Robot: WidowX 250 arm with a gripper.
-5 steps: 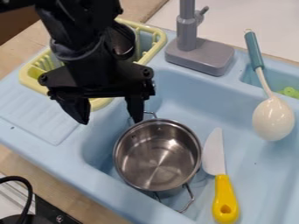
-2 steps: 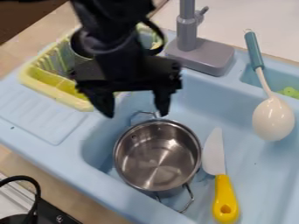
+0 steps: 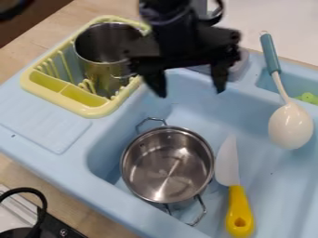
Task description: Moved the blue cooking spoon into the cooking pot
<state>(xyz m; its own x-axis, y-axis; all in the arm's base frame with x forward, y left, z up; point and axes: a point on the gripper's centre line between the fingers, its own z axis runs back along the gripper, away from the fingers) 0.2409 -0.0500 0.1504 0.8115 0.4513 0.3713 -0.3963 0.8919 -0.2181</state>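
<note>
My gripper grabs the cooking spoon by its thin blue handle next, to put it into the cooking pot.
My black gripper hangs over the far side of the sink, fingers apart and open, nothing between them. It is up and to the left of the spoon. The cooking spoon has a white bowl and a blue-teal handle; its handle lies across the sink's back right rim, its bowl toward the basin. The steel cooking pot stands in the basin, below the gripper in the view, with wire handles at its back and front. Its inside holds nothing.
A knife with a yellow handle lies right of the pot. The yellow dish rack at the upper left holds another steel pot. The grey faucet base stands partly behind the gripper. Something green lies at the right edge.
My gripper has moved right and somewhat up in the view, from over the rack side toward the faucet, staying open. The rack and its pot are now more exposed. Spoon, pot and knife have not moved.
</note>
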